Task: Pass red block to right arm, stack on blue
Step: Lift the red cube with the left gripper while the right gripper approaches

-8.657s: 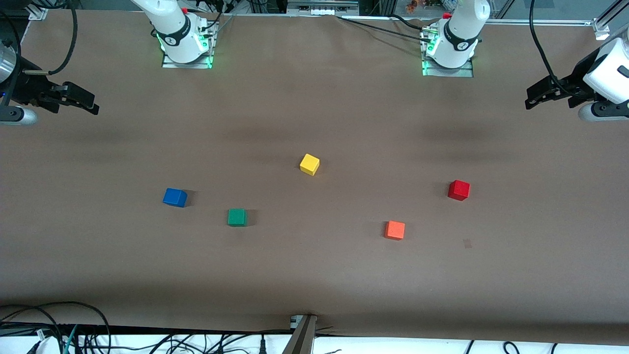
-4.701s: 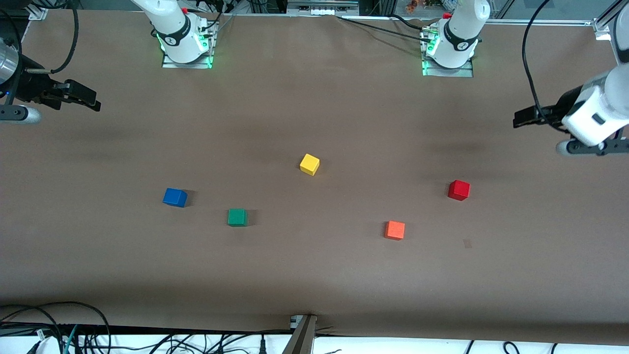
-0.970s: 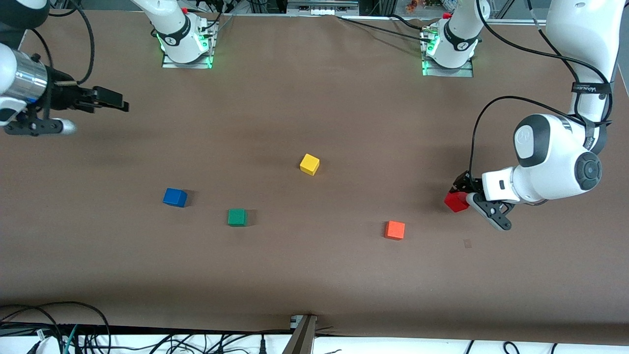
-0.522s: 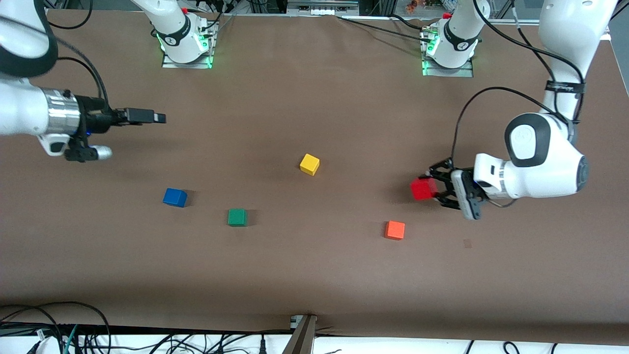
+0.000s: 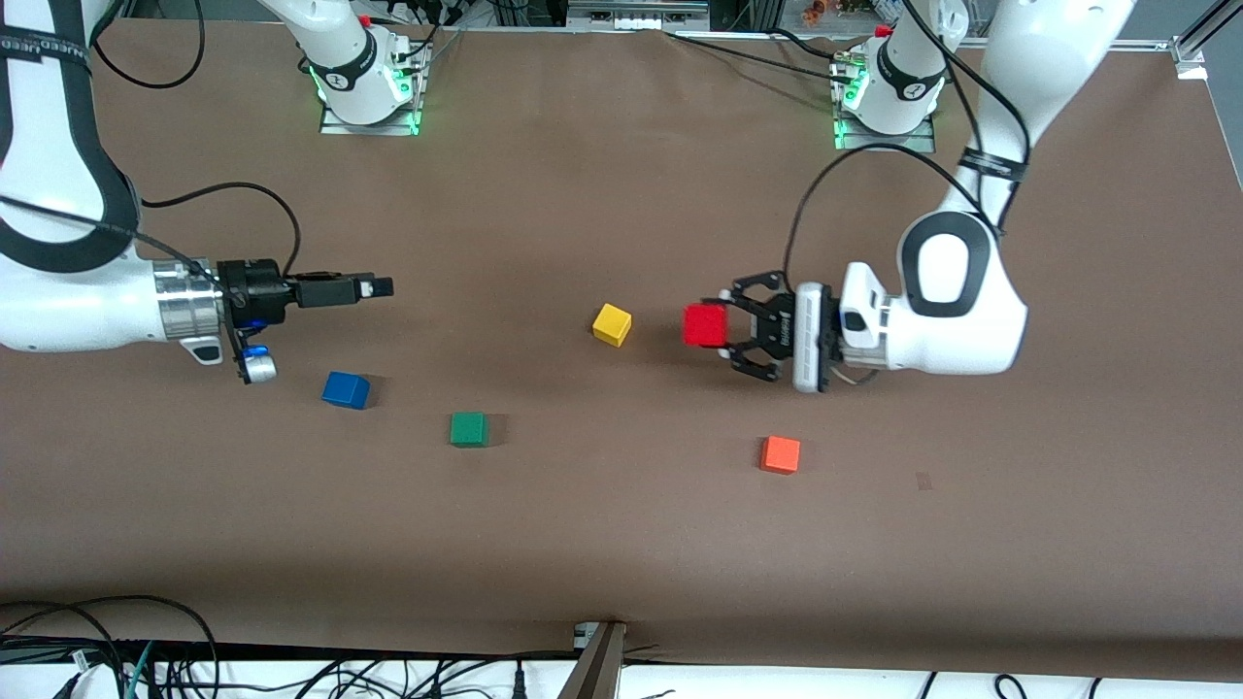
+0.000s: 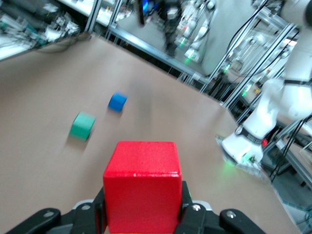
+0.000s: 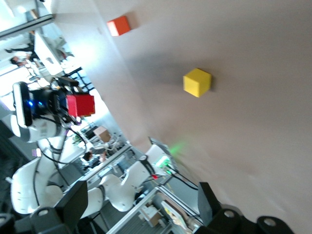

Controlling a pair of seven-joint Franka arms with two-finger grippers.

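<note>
Next, the right gripper reaches the red block and grabs its opposite sides, which leaves the block's bottom free to sit on the blue cube (image 5: 346,389).
My left gripper (image 5: 717,326) is shut on the red block (image 5: 705,325) and holds it in the air over the table, just beside the yellow cube toward the left arm's end. The block fills the left wrist view (image 6: 142,185) between the fingers. My right gripper (image 5: 381,287) is open and empty, its fingers (image 7: 73,204) wide apart, over bare table close to the blue cube (image 5: 346,389). It points toward the red block, which also shows in the right wrist view (image 7: 80,105). The blue cube sits on the table and shows in the left wrist view (image 6: 117,101).
A yellow cube (image 5: 612,324) lies mid-table between the two grippers. A green cube (image 5: 468,428) lies beside the blue one, nearer the front camera. An orange cube (image 5: 780,453) lies under the left arm's reach, nearer the front camera.
My left gripper has carried the red block off the table and toward the middle, up beside the yellow cube. My right gripper has also moved toward the middle.
</note>
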